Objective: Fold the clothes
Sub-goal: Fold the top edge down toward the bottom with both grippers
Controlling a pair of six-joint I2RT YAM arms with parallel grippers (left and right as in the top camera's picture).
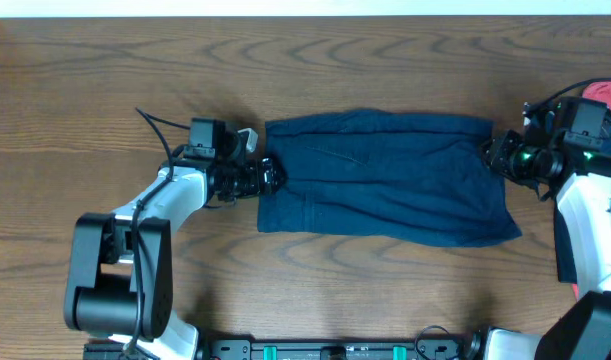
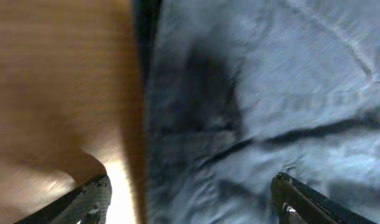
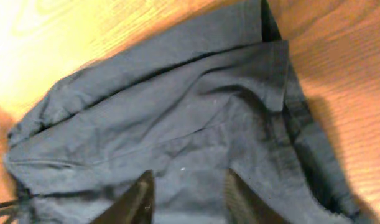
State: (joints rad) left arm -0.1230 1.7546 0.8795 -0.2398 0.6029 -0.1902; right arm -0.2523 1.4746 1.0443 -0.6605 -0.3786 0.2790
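I will next grab the dark navy shorts point(image 1: 385, 180) by their end's edge between my left gripper's fingers, to fold that end across the rest.
The dark navy shorts point(image 1: 385, 180) lie flat as a wide, folded rectangle in the middle of the wooden table. My left gripper point(image 1: 270, 175) is at their left edge. In the left wrist view its fingers point(image 2: 190, 199) are open wide, straddling the cloth's edge point(image 2: 270, 93), one finger over bare wood. My right gripper point(image 1: 493, 155) is at the right edge of the shorts. In the right wrist view its fingers point(image 3: 188, 186) are partly open well above the cloth point(image 3: 177, 112), with nothing between them.
A red object point(image 1: 610, 92) lies at the far right behind the right arm. The arms' mounting rail point(image 1: 335, 350) runs along the table's front edge. Bare wood table point(image 1: 105, 100) surrounds the shorts.
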